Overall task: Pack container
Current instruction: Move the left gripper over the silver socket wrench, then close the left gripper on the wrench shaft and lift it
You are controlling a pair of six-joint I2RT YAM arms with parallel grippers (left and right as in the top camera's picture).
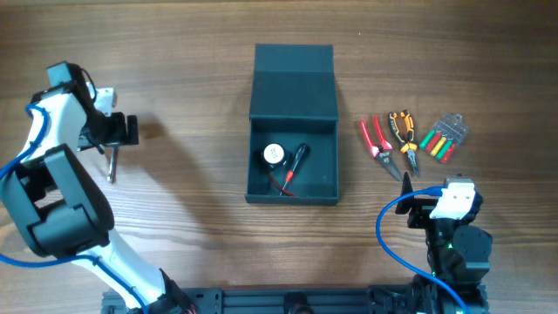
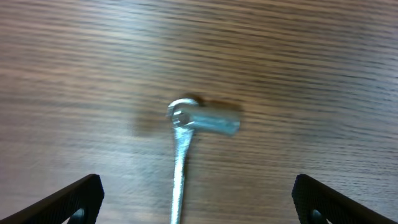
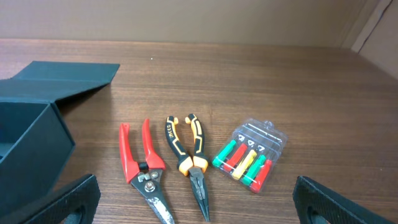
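Observation:
The silver tool's stem is well below the left gripper's fingers, so the left gripper should go lower first and then close on the silver tool's stem.
The dark teal-grey container [image 1: 333, 157] stands open mid-table, its lid [image 1: 294, 83] laid back flat; it also shows at the left of the right wrist view [image 3: 28, 140]. Inside lie a white round disc [image 1: 274, 155] and a black tool with red parts [image 1: 295, 166]. My left gripper [image 1: 118, 131] [image 2: 198, 202] is open at the far left, over a silver metal tool [image 1: 111, 164] [image 2: 181, 134] whose shaft runs between the fingers without touching them. My right gripper [image 1: 425, 188] [image 3: 198, 205] is open and empty, just in front of the hand tools.
Right of the container lie red-handled snips [image 1: 377, 139] [image 3: 143, 165], black-and-orange needle-nose pliers [image 1: 403, 135] [image 3: 189, 155] and a clear case of coloured bits [image 1: 445, 138] [image 3: 250, 155]. Blue cables loop by both arms.

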